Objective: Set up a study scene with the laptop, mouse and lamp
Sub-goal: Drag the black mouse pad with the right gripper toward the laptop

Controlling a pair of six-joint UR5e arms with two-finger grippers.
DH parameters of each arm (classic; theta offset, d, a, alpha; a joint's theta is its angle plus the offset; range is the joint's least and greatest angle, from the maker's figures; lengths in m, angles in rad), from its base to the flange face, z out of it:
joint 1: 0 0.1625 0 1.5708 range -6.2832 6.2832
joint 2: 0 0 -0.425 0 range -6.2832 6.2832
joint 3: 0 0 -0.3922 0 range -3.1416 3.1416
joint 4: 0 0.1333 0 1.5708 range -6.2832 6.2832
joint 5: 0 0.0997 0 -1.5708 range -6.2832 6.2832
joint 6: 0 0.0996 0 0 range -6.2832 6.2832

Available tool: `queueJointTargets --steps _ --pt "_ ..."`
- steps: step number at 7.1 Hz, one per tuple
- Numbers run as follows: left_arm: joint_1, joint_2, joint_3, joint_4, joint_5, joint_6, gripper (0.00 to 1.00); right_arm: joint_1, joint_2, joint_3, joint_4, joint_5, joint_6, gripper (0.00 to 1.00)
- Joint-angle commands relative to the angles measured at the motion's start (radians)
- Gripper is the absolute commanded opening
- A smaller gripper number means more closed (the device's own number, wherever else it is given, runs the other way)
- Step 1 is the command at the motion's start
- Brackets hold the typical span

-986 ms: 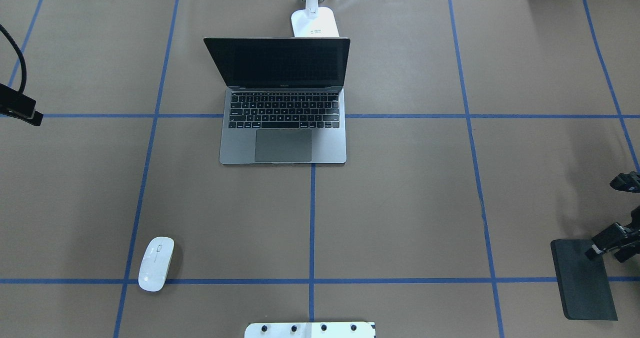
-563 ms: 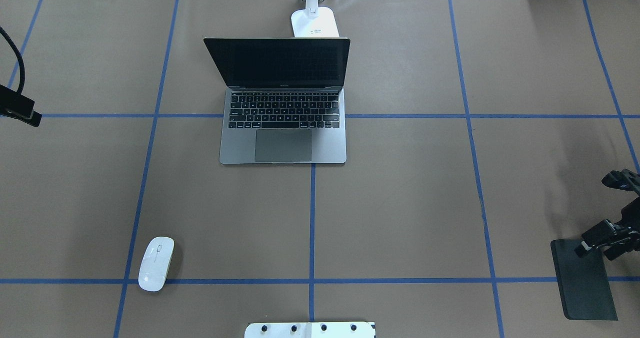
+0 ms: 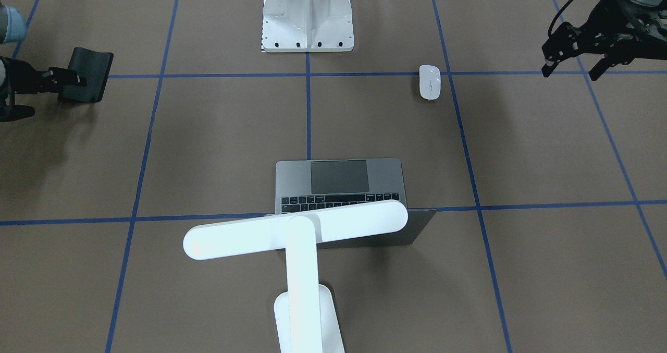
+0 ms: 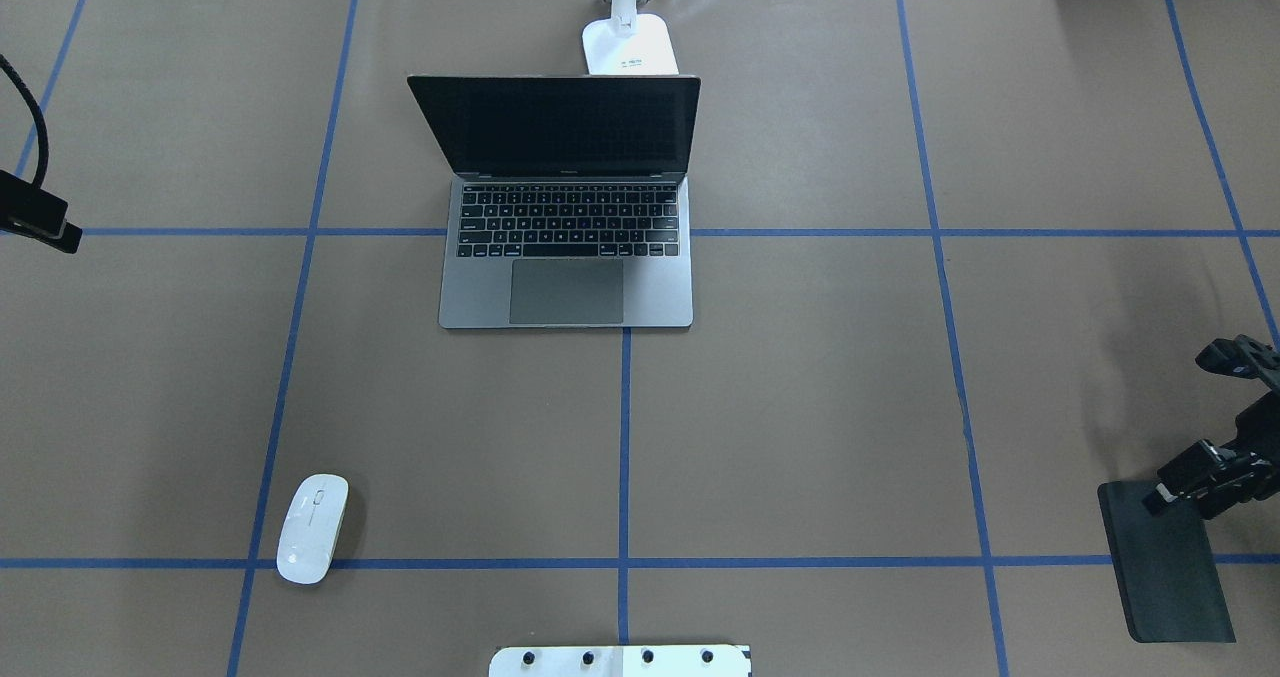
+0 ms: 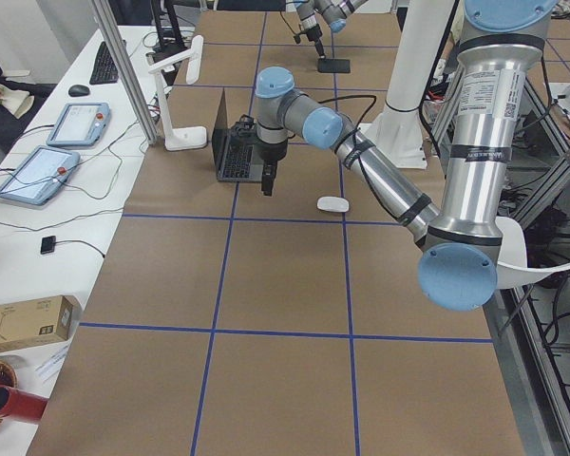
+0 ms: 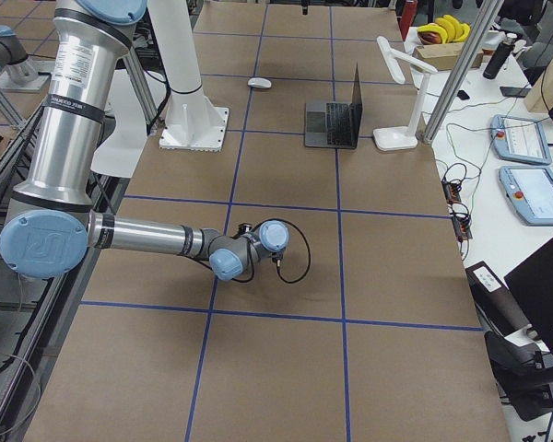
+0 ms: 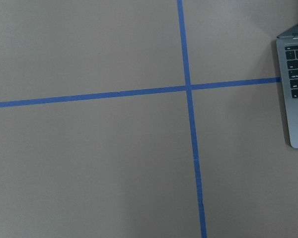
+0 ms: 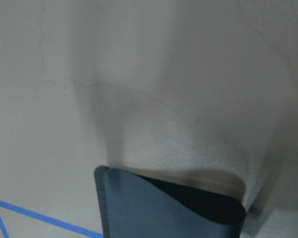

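Note:
The right gripper is still closing on the black mouse pad (image 8: 144,210) and should grip it and move it toward the laptop next, to set the pad out for the study scene.
The grey laptop (image 4: 565,292) stands open at the table's far middle, also in the front view (image 3: 338,178); its corner shows in the left wrist view (image 7: 295,99). The white lamp stands behind it, its base (image 4: 630,45) on the table and its bar head (image 3: 294,228) over the lid. The white mouse (image 4: 312,527) lies near left, also in the front view (image 3: 430,82). My left gripper (image 3: 570,67) hangs open and empty at the table's left edge. My right gripper (image 4: 1190,427) is still wide open at the right edge, just starting to close on the black mouse pad.
The mouse pad's end looks curled up off the paper in the right wrist view (image 8: 164,208). A white bolted pedestal (image 3: 307,14) stands at the near middle edge. Blue tape lines grid the brown table (image 4: 800,407).
My right gripper has moved a little left and towards the far side, and the mouse pad at its fingers has shifted slightly left. The left arm has barely moved.

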Motion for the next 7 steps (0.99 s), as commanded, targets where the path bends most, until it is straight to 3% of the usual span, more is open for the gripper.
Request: queueJointTargets --steps 1,2,4,7 --pt "0.000 -0.001 0.000 0.001 0.000 0.000 0.99 0.002 0.000 0.009 -0.001 0.021 0.010 0.24" --pt "0.000 -0.003 0.002 0.002 0.000 0.000 0.99 0.003 -0.002 0.010 0.000 0.023 0.010 0.03" --pt "0.000 -0.001 0.000 0.002 0.000 0.000 0.99 0.005 -0.003 0.035 -0.001 0.046 0.046 0.00" --pt "-0.002 -0.004 0.002 0.004 -0.001 0.002 0.99 0.024 -0.005 0.201 -0.004 0.049 0.242 0.00"
